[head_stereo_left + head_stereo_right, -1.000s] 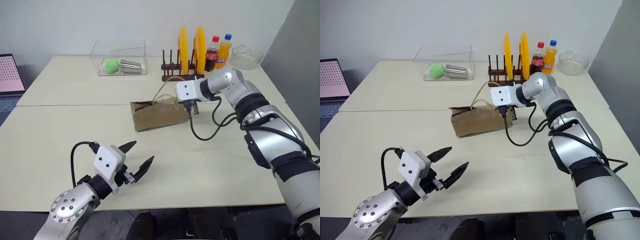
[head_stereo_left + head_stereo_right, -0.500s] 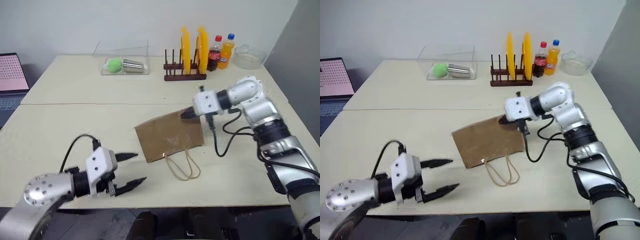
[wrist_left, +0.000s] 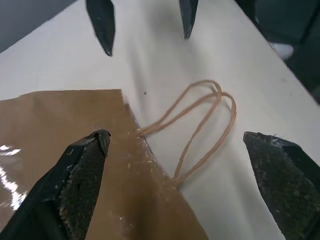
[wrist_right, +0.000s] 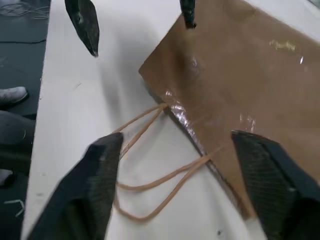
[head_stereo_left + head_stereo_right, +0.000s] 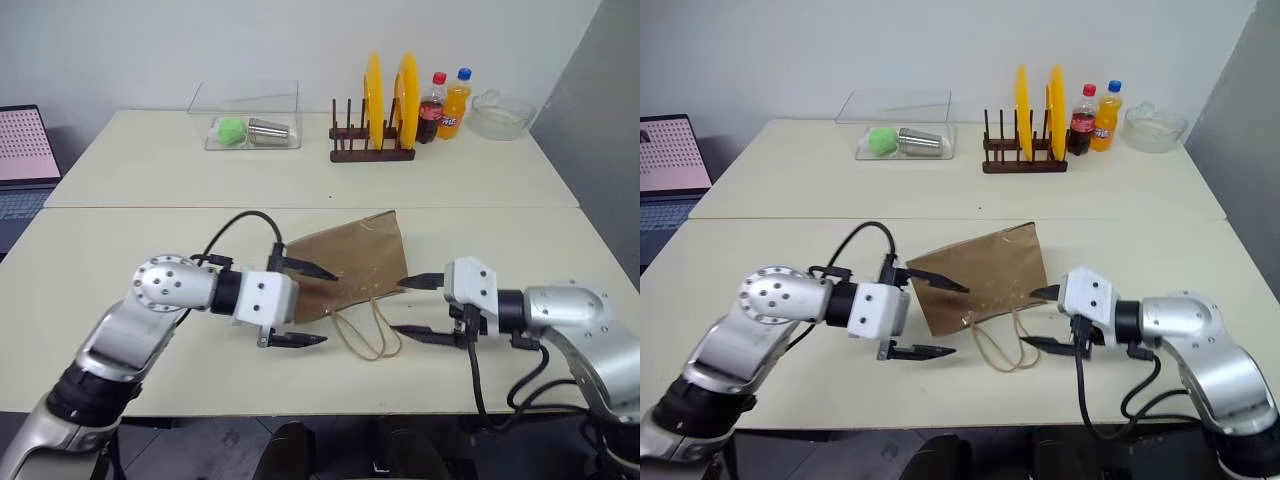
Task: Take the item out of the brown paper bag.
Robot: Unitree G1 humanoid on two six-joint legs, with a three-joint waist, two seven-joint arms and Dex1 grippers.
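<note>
My left gripper grabs a loop handle [image 5: 386,346] of the paper bag [image 5: 352,262] next, since the bag lies flat on the tabletop with its tan handles looping out slack.
The brown paper bag [image 5: 352,262] lies flat near the table's front middle, its two tan loop handles [image 5: 365,335] trailing toward the front edge. The item is hidden; none of it shows outside the bag. My left gripper [image 5: 330,306] is open at the bag's left front corner, one finger over the paper and the other above the table in front of it. My right gripper [image 5: 396,306] is open just right of the handles, facing the left one, with nothing between its fingers. The left wrist view shows the bag corner [image 3: 75,130] and handles [image 3: 200,120].
At the back stand a wooden rack with two yellow plates [image 5: 385,100], a cola bottle [image 5: 430,105], an orange soda bottle [image 5: 453,100] and a glass bowl [image 5: 498,112]. A clear box [image 5: 245,125] holds a green ball and a metal cup. A laptop [image 5: 20,150] sits far left.
The right gripper tipped the bag over toward the front, with its handles now facing forward, then moved clear of it toward the front. The left gripper swung in to the bag's left corner.
</note>
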